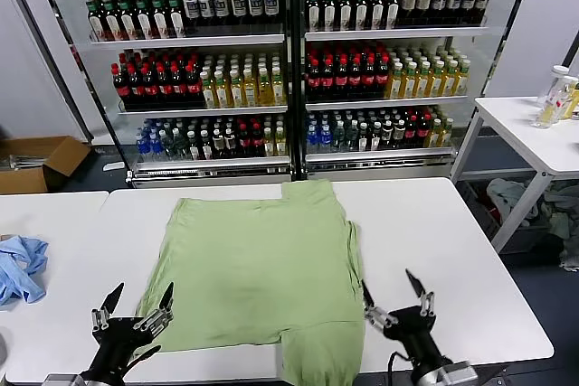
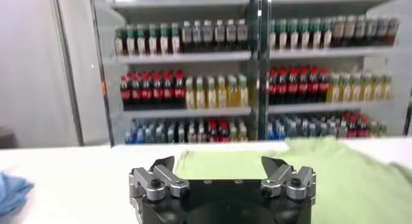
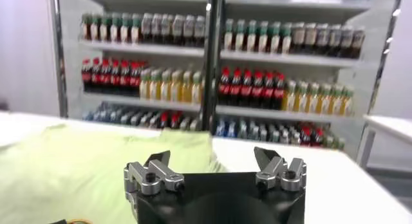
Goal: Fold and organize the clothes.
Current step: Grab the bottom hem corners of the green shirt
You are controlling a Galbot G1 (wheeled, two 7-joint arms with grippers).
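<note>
My right gripper takes hold of the shirt by its sleeved shoulder (image 1: pixel 348 330) next, to fold the shirt (image 1: pixel 258 264) in half.
A light pastel-green shirt (image 1: pixel 258 264) lies spread flat on the white table (image 1: pixel 434 241), one end hanging over the near edge. My left gripper (image 1: pixel 137 299) is open and empty at the near left, beside the shirt's near left corner. My right gripper (image 1: pixel 391 287) is open and empty at the near right, just right of the shirt's edge. The shirt shows ahead of the left gripper (image 2: pixel 219 161) in the left wrist view (image 2: pixel 335 174). It also shows in the right wrist view (image 3: pixel 84 161), ahead and to one side of the right gripper (image 3: pixel 212 156).
A blue cloth (image 1: pixel 20 267) lies on the table at the far left. Shelves of bottles (image 1: pixel 289 61) stand behind the table. A second white table (image 1: pixel 534 133) with bottles stands at the right, and a cardboard box (image 1: pixel 36 162) sits on the floor at the left.
</note>
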